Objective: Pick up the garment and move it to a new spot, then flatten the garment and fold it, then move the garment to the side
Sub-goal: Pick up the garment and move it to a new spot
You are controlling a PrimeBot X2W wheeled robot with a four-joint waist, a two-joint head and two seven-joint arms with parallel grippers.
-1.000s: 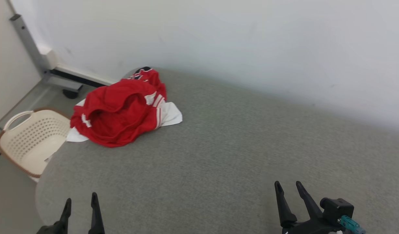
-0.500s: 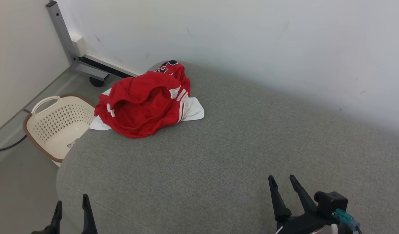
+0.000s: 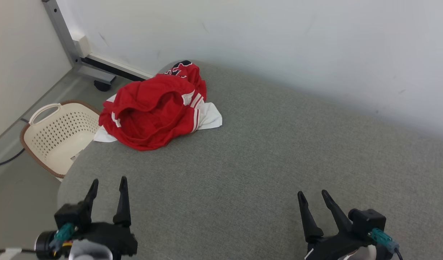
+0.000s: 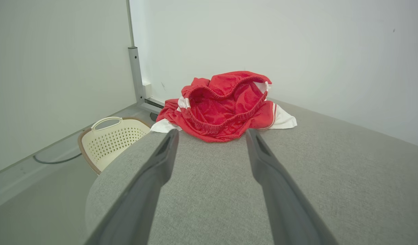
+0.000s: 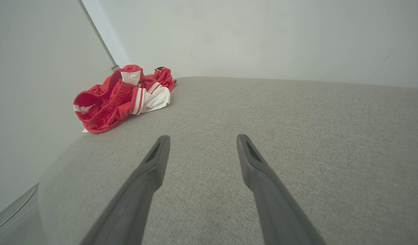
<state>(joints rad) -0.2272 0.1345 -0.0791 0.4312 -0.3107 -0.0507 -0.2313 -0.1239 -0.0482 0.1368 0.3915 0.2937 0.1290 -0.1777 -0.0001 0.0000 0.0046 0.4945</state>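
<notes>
Next, my left gripper grabs the elastic waistband to pick up the garment, as the waistband's edge stands up while the rest lies slack in a heap.
A crumpled red garment with white stripes and white panels lies in a heap at the far left corner of the grey upholstered surface. Its elastic waistband gapes toward my left wrist view, where the garment sits straight ahead beyond the fingers. My left gripper is open over the near left edge, well short of the heap. My right gripper is open over the near right part, empty. The right wrist view shows the garment far off to the upper left.
A cream perforated laundry basket stands on the floor left of the surface, just below the garment's corner. A grey metal post on a wheeled base stands by the white wall behind. A dark cable runs on the floor.
The head camera has shifted, moving the whole scene. My left gripper has risen further into the head view, forward over the surface's near left edge. The garment lies as before.
</notes>
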